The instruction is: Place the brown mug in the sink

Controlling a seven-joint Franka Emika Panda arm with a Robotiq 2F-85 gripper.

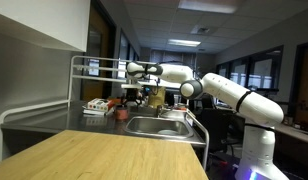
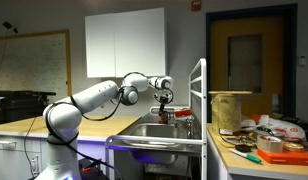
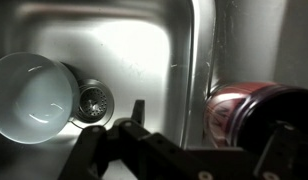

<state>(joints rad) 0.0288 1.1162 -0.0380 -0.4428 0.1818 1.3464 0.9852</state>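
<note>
The mug's rim lies between my fingers, one at the mug's opening, so closing now would catch the rim and it is time to close on it.
The brown mug (image 3: 239, 112) is reddish-brown, blurred and close at the right of the wrist view, by the steel sink's (image 3: 144, 50) right wall. My gripper (image 3: 209, 125) hangs over the basin with its fingers spread wide. The left finger is well clear of the mug and the right finger is next to it. Whether the mug touches a finger I cannot tell. In both exterior views the gripper (image 1: 131, 106) (image 2: 166, 99) is just above the sink (image 1: 159, 126) (image 2: 154, 130). A small reddish shape, perhaps the mug (image 2: 166, 116), shows under it.
A white bowl (image 3: 32, 95) lies in the basin beside the drain (image 3: 94, 98). A metal rack frame (image 1: 79, 75) stands around the sink. A wooden counter (image 1: 104, 155) is in front. Cluttered containers (image 2: 264, 140) sit on a counter.
</note>
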